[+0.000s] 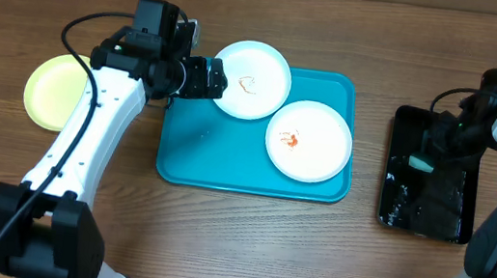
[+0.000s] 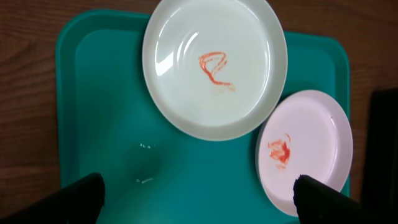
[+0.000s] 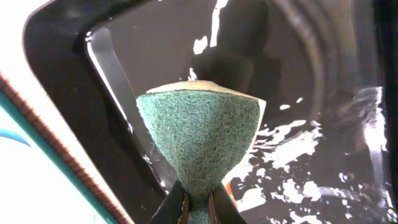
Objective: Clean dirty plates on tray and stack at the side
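Next, my left gripper pinches the far plate's rim toward the yellow-green plate, so the squiggle stays clear for sponge cleaning and stacking.
Two white plates lie on the turquoise tray. The far plate carries a thin orange squiggle and overhangs the tray's back rim. The nearer one has an orange-red smear in its centre. A pale yellow-green plate rests on the table, left of the tray. My left gripper hovers open at the far plate's left edge. In the left wrist view the left gripper spans bare tray below the squiggle plate and smeared plate. My right gripper is shut on a green sponge.
A glossy black tray holding wet patches stands at the right, with the right gripper and sponge over it. In the right wrist view its dark wet floor fills most of the frame, with its rim, the table and the turquoise tray's edge at the left. Bare wooden table lies in front of both trays.
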You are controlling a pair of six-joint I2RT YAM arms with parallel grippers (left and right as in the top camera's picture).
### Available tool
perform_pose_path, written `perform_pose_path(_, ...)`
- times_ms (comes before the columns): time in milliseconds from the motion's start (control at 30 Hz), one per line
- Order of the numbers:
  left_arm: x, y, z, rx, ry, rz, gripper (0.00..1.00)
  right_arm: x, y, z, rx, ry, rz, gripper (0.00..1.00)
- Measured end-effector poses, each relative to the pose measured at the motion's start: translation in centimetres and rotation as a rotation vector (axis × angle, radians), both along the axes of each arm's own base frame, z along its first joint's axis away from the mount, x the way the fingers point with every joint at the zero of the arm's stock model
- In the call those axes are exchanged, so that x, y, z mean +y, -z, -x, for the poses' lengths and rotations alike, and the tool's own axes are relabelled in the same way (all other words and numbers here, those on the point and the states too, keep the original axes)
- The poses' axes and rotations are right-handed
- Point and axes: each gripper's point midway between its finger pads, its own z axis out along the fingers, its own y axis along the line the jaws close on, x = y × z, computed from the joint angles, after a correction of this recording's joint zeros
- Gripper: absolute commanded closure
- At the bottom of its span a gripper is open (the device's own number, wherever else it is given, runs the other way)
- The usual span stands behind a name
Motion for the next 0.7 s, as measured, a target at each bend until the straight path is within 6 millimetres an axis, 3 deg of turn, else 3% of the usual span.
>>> perform_pose_path(367,-1.0,5.0,-5.9,-0.060,-0.034,0.048,0.11,0.5,-0.4,2.0,0.066,-0.046,-0.015,0.96)
perform_pose_path(700,-1.4,10.7,-8.8,-0.053,-0.072,0.073,0.27,0.6,-0.4,2.5,0.084,-0.053,-0.020,0.96)
